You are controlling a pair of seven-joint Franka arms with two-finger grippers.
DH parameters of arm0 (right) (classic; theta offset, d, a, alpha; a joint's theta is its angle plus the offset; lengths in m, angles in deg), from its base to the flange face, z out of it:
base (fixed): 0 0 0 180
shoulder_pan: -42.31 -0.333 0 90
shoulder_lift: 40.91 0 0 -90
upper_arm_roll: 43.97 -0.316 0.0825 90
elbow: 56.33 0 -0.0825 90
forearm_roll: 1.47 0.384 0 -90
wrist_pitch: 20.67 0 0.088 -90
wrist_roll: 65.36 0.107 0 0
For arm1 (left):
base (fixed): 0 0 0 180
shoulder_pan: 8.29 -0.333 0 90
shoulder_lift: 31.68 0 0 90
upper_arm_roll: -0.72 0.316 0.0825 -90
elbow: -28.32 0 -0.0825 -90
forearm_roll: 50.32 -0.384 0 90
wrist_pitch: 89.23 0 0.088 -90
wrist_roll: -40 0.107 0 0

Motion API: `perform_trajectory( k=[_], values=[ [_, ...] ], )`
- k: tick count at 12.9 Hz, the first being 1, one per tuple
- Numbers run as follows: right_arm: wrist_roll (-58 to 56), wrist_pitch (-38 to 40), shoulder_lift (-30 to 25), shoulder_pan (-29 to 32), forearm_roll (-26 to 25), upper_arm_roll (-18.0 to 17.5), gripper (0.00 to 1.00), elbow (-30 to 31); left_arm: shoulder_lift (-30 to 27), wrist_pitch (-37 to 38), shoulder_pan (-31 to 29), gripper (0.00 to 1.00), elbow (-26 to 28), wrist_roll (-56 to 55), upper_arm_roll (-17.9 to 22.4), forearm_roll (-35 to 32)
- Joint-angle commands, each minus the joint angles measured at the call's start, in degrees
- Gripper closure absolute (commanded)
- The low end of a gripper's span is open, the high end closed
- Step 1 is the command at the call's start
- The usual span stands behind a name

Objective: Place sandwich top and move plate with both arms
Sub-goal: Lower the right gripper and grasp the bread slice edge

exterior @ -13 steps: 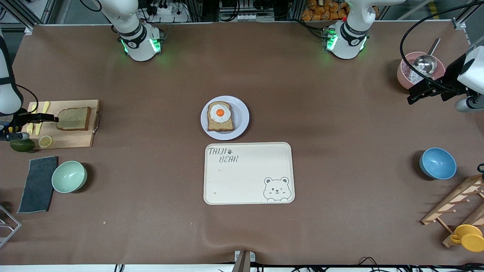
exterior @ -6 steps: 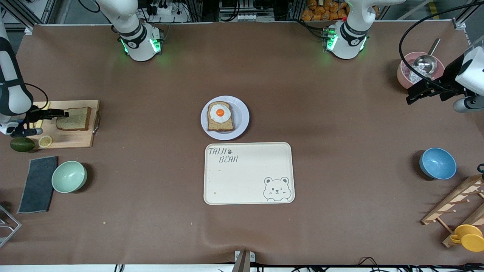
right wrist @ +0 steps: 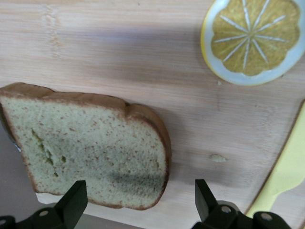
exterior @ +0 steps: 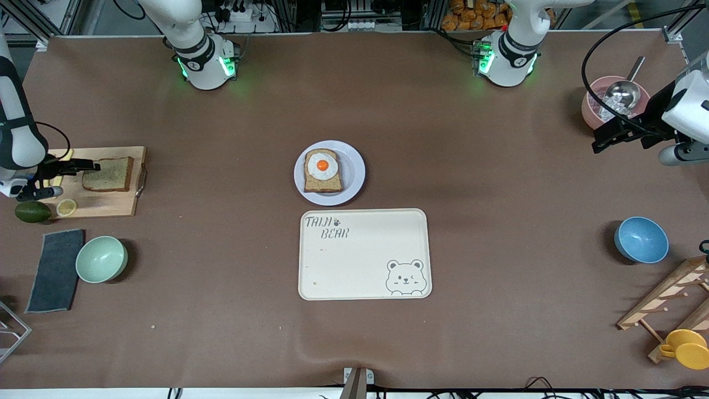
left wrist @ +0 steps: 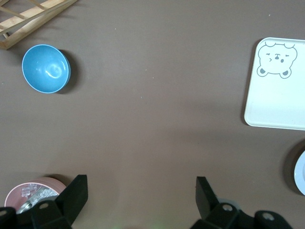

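My right gripper grabs the sandwich top by its crust corner near the notch next, to top the egg sandwich on the plate.
The sandwich top, a bare speckled bread slice with a brown crust, lies flat on a wooden cutting board at the right arm's end of the table; it fills the lower left of the right wrist view. My right gripper is open just above the slice's edge, its jaws spread wide at one corner of it. The pale lavender plate sits mid-table with a bread slice bearing a fried egg. My left gripper is open and empty, up over the table beside a pink bowl.
A lemon slice, avocado and yellow cutlery lie on or by the board. A cream bear tray lies nearer the camera than the plate. Mint bowl, grey cloth, blue bowl, pink bowl with scoop, wooden rack.
My right gripper has moved over the board toward the bread slice and now hovers at its edge. My left gripper has barely moved.
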State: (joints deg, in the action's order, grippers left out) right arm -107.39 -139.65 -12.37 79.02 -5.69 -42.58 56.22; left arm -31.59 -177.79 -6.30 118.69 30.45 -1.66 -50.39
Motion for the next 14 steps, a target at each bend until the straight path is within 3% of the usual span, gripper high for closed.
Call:
perform_trajectory(
  k=[1, 2, 3, 5, 14],
  values=[
    [-1.21, 0.06, 1.08, 1.87, 0.45, -1.21, 0.00, -1.20, -0.97, -0.48, -0.15, 0.00, 0.41, -0.11, -0.26, -0.20],
    [-1.12, 0.06, 1.17, 1.96, 0.53, -1.21, 0.00, -1.20, -1.06, -0.48, -0.15, 0.00, 0.41, -0.11, -0.26, -0.20],
    [-1.12, -0.02, 1.25, 2.48, 0.97, -1.21, 0.06, -1.29, -1.06, -0.48, -0.15, 0.00, 0.41, -0.20, -0.35, -0.20],
    [-1.12, 0.24, 1.25, 2.57, 2.64, -1.21, 0.99, -1.20, -0.97, -0.39, 0.12, 0.00, 0.41, -0.20, -0.35, -0.20],
    [-1.21, 0.59, 1.17, 2.14, 2.91, -1.30, 1.00, -1.72, 0.17, -1.01, 0.30, 0.00, -1.35, -1.08, -2.72, -0.64]
  ],
)
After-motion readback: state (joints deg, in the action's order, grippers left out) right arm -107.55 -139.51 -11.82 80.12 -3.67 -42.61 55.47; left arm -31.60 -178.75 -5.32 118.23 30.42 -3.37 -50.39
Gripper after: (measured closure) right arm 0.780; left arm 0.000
